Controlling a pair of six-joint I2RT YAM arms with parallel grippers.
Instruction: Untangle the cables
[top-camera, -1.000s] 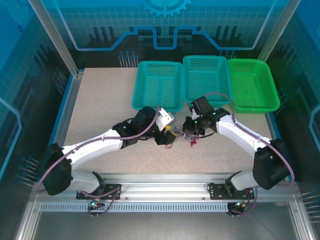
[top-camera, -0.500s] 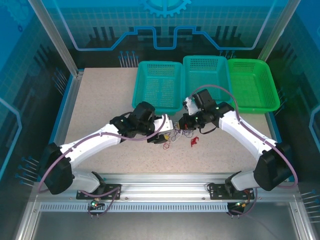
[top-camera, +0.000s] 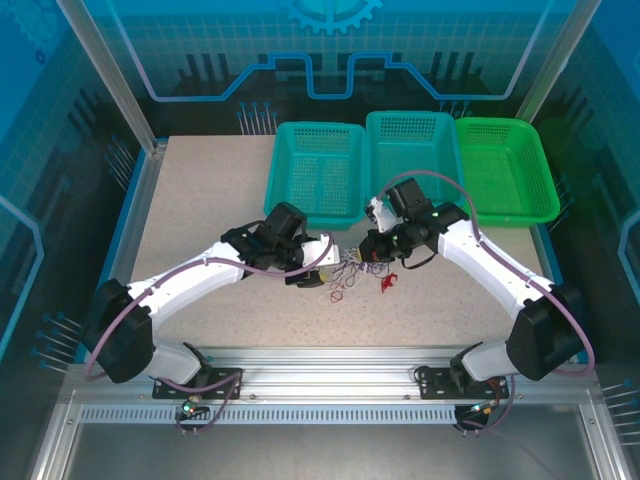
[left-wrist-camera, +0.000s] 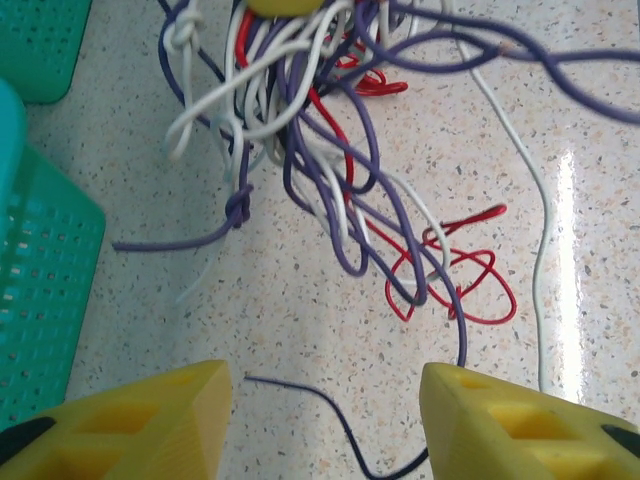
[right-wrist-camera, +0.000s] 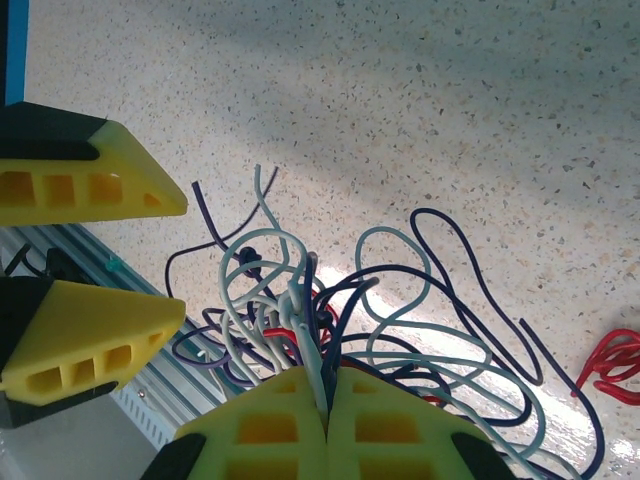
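Observation:
Next, my left gripper grabs the dark purple wire by its loose end (left-wrist-camera: 292, 385), then draws that wire out of the tangle.
The cables (top-camera: 348, 272) form a small tangle of dark purple, whitish and red wires on the speckled table, between the two grippers. My right gripper (right-wrist-camera: 328, 420) is shut on a bundle of whitish and dark strands (right-wrist-camera: 300, 300) and holds the tangle well above the table. From above, my right gripper (top-camera: 371, 254) sits at the tangle's right edge. My left gripper (left-wrist-camera: 325, 425) is open, with the cables (left-wrist-camera: 310, 130) spread in front of it and only a loose dark wire end between its fingers (left-wrist-camera: 150, 420). From above, my left gripper (top-camera: 320, 273) stands just left of the tangle.
A separate red wire piece (top-camera: 388, 283) lies on the table right of the tangle. Two teal baskets (top-camera: 318, 172) (top-camera: 412, 155) and a green basket (top-camera: 505, 168) stand along the back. One teal basket edge (left-wrist-camera: 40, 300) is close on my left gripper's left.
The left arm has drawn back a little to the left. The right gripper moved left and toward the baskets a second ago and has since stayed put with the tangle.

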